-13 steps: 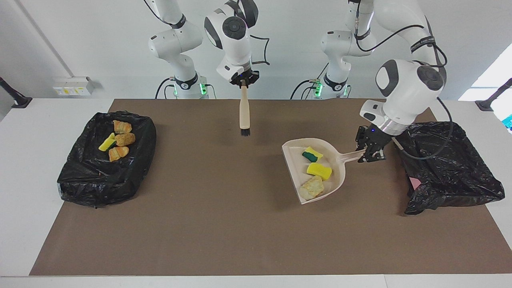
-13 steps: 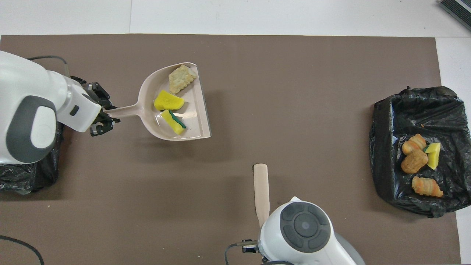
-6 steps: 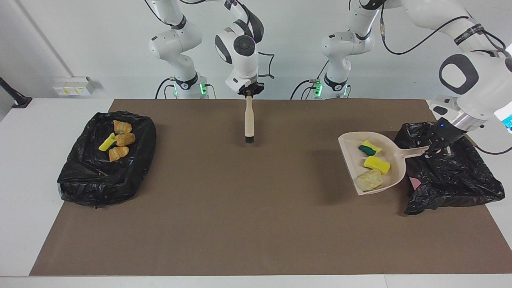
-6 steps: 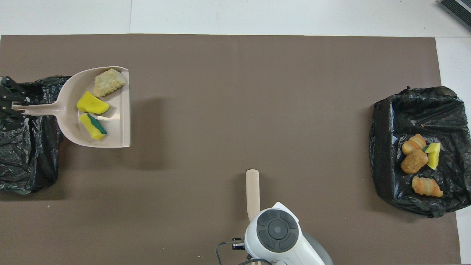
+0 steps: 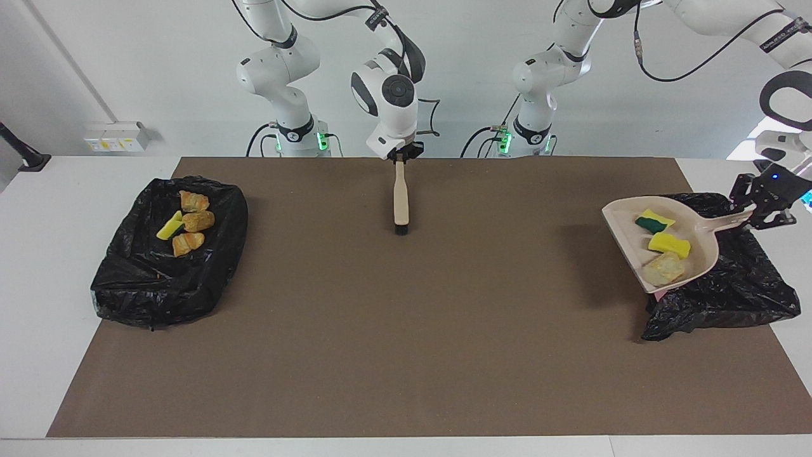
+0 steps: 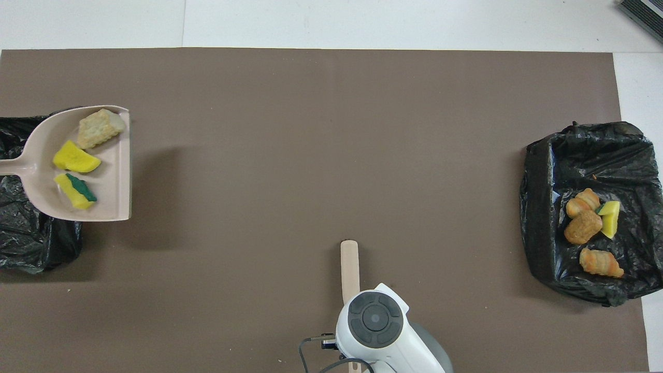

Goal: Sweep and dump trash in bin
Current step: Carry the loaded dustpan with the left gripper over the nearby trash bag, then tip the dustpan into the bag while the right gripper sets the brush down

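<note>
My right gripper opens now and releases the brush, since the brush head stands low against the brown mat in the overhead view.
My left gripper (image 5: 755, 214) is shut on the handle of a beige dustpan (image 5: 698, 238), held in the air and partly over the black-bagged bin (image 5: 736, 292) at the left arm's end. Three pieces of trash lie in the pan: a green-backed sponge (image 5: 653, 221), a yellow sponge (image 5: 668, 244) and a beige lump (image 5: 663, 268). The overhead view shows the dustpan (image 6: 111, 176) and this bin (image 6: 26, 238) at its edge, with the left gripper out of frame. Over the mat's middle, near the robots, my right gripper (image 5: 400, 157) is shut on a brush (image 5: 400, 197) that rests level on the mat, bristles down. The brush (image 6: 350, 264) pokes out from under the wrist.
A second black-bagged bin (image 5: 139, 285) sits at the right arm's end and holds several trash pieces (image 5: 190, 222). Overhead, that bin (image 6: 536, 207) and its trash (image 6: 590, 228) show too. A brown mat (image 5: 406, 330) covers the table between the bins.
The left arm has carried the loaded dustpan from the mat's middle toward its own end, up over the bin's edge. The right gripper has drawn the brush slightly closer to the robots.
</note>
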